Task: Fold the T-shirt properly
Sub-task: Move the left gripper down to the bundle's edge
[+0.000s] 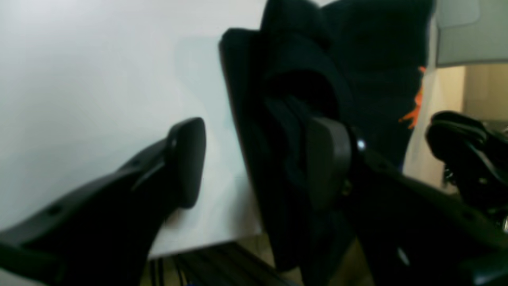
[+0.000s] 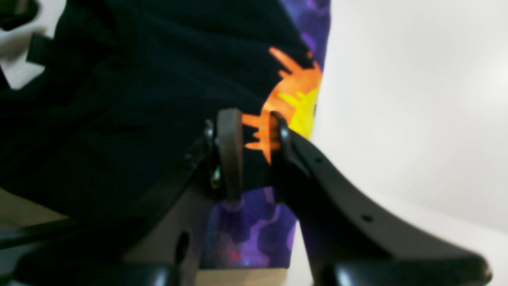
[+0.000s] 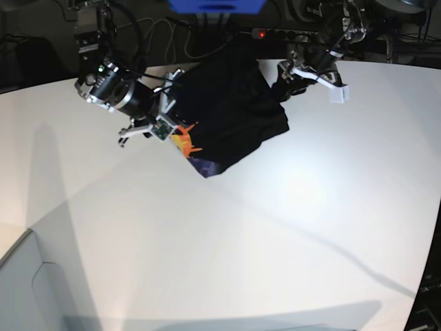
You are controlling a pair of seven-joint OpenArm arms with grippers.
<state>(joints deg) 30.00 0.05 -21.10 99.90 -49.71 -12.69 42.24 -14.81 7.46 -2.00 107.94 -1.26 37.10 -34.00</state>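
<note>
The left wrist view shows the edge of the black cloth (image 1: 278,159) between the open fingers of my left gripper, but the gripper is still too high, so it should lower about 2 cm next; it is too early to close on the cloth.
The T-shirt (image 3: 234,110) lies bunched on the white table near its far edge, mostly black, with an orange-yellow and purple print showing at its near corner (image 3: 189,148). My right gripper (image 3: 169,127) is slightly open over that printed edge; in the right wrist view its fingers (image 2: 230,155) stand apart over the orange patch of the T-shirt (image 2: 119,99). My left gripper (image 3: 289,79) is at the shirt's far right side. In the left wrist view it (image 1: 258,163) stands open, with a fold of black cloth (image 1: 278,159) resting against one finger (image 1: 329,163).
The white table (image 3: 275,234) stretches toward the camera. Cables and a power strip (image 3: 275,32) run along the far edge, beside a blue object (image 3: 213,5). A grey panel (image 3: 27,289) sits at the lower left corner.
</note>
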